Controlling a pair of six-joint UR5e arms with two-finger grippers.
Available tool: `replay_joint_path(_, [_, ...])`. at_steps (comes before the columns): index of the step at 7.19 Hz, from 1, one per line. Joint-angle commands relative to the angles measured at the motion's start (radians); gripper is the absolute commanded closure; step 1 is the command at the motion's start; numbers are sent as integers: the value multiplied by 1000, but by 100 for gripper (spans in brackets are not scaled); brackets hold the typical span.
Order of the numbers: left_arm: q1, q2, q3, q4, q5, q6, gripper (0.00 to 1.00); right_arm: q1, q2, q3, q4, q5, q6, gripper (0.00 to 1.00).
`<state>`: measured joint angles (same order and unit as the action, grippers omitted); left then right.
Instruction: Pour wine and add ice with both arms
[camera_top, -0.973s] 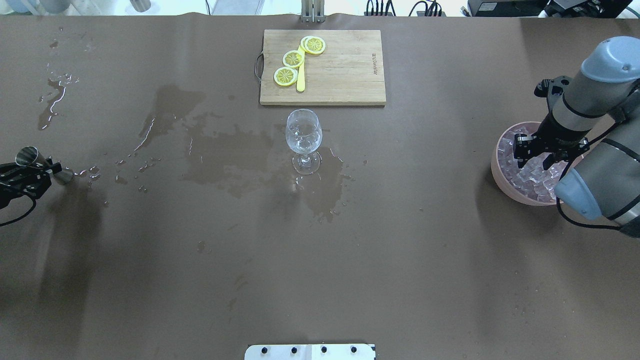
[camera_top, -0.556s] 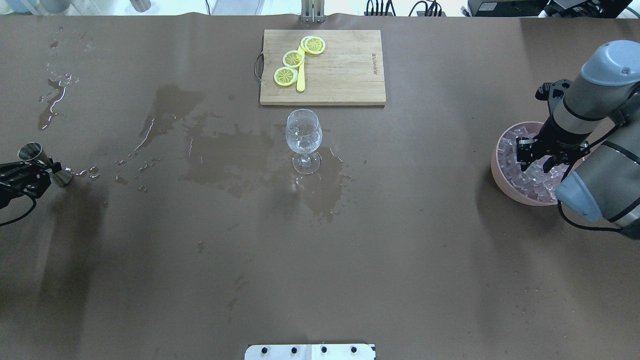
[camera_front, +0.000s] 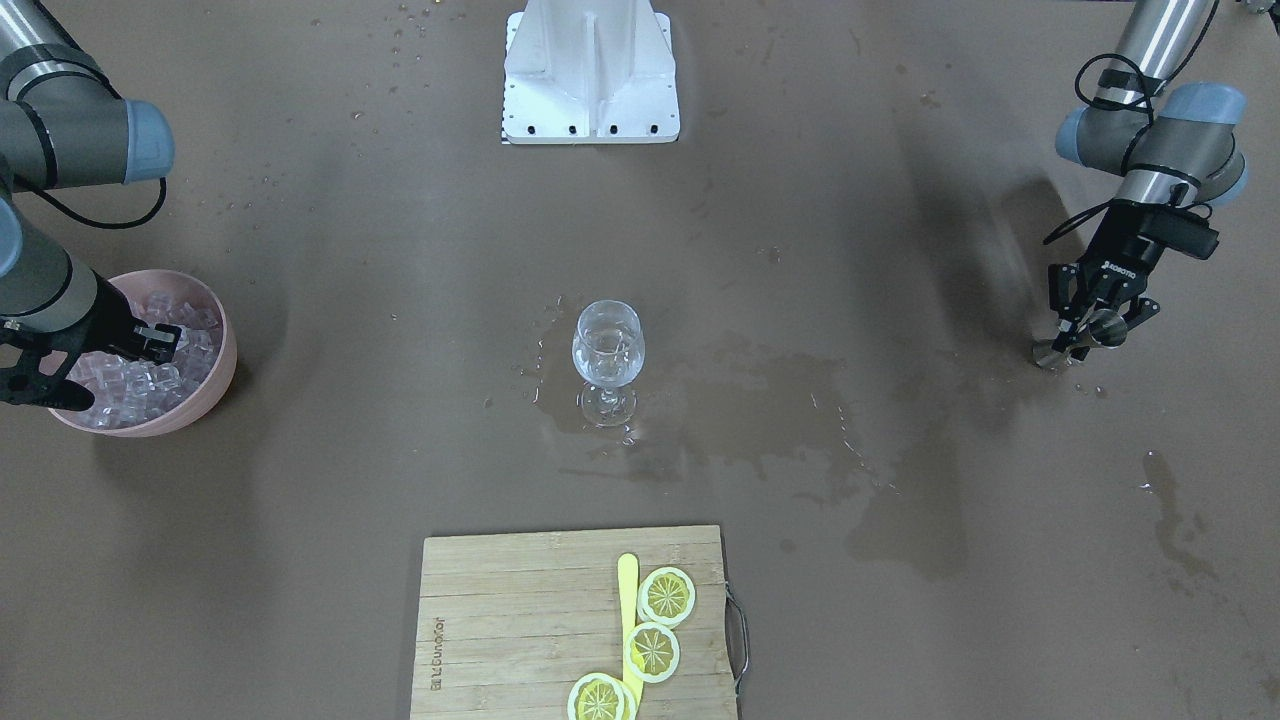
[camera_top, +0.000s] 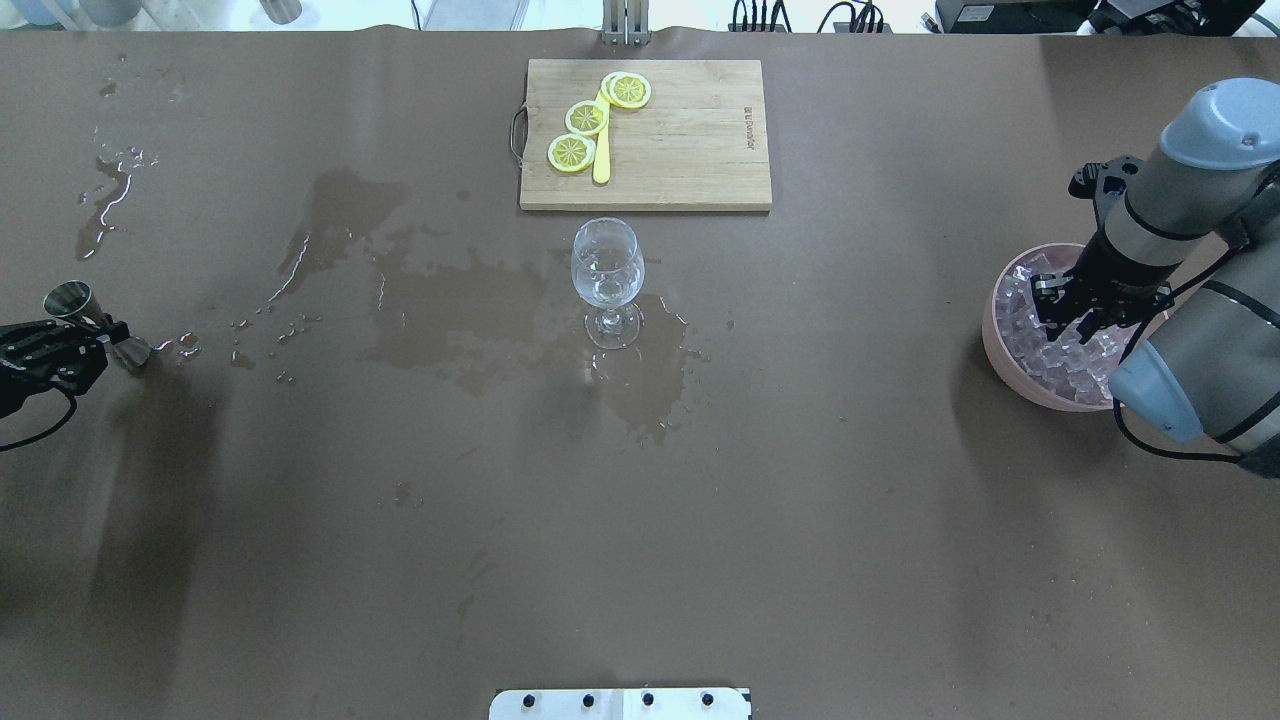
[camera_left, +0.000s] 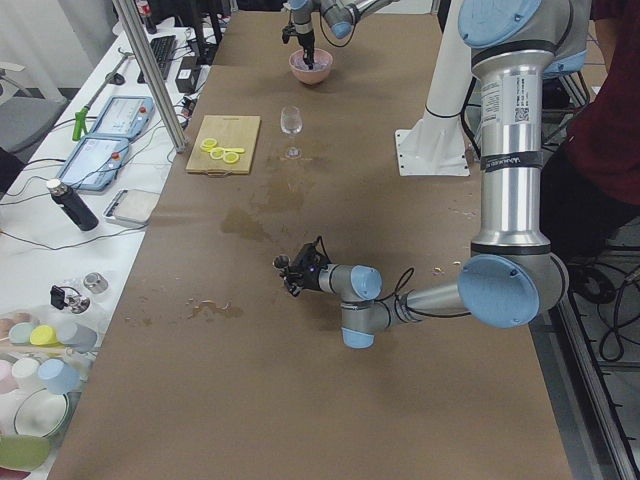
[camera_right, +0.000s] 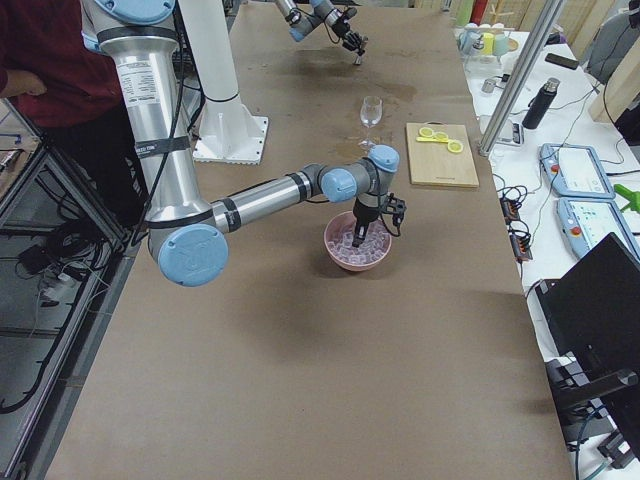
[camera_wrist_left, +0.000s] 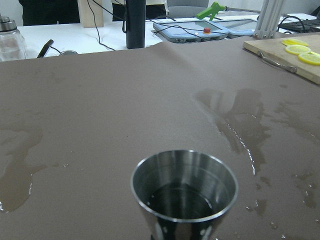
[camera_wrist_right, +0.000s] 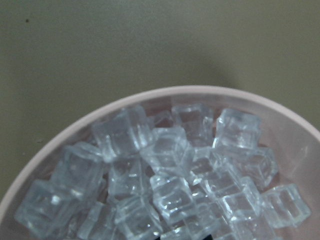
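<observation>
The robot will add ice to the wine glass (camera_front: 608, 358), so its right gripper will next grab one ice cube by the cube's opposite flat sides.
A stemmed glass (camera_top: 607, 265) (camera_front: 608, 345) stands upright mid-table in a wet patch. At the far left my left gripper (camera_top: 100, 338) (camera_front: 1093, 325) is shut on a steel jigger (camera_top: 75, 300) (camera_wrist_left: 184, 192), held slightly tilted just over the table. A little clear wine (camera_wrist_left: 182, 201) lies in its cup. My right gripper (camera_top: 1090, 315) (camera_front: 105, 362) has closed on something, most likely an ice cube, its fingers dipped among the ice (camera_wrist_right: 167, 192) (camera_top: 1060, 355) in a pink bowl (camera_top: 1000, 345) (camera_front: 222, 365) at the far right. I can't clearly see a cube between its fingers.
A wooden cutting board (camera_top: 680, 140) with lemon slices (camera_top: 585, 118) and a yellow knife lies just behind the glass. Wet spills (camera_top: 450, 300) spread left of the glass towards the jigger. The white mounting base (camera_front: 590, 70) sits at the robot's table edge.
The left gripper has tipped the jigger a little more upright and shifted it slightly. The right gripper has closed further and shifted slightly over the ice bowl.
</observation>
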<state>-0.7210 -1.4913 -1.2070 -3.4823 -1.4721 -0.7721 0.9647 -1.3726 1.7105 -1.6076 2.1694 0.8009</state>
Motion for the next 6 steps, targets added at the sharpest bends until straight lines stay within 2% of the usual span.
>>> replay_joint_path(1, [0,-10,-46,15,-51,-1,100,15,1,6,0,3,0,84])
replay_joint_path(3, [0,-36,-81,50,-85,-1,100,49,-6,38,-6,12,0,84])
replay_joint_path(4, [-2,-84,-127,125,-85,-4,100,57,-6,38,-8,3,-5,84])
replay_joint_path(6, [-2,-107,-305,297,-83,-18,100,84,0,52,-11,-3,-14,84])
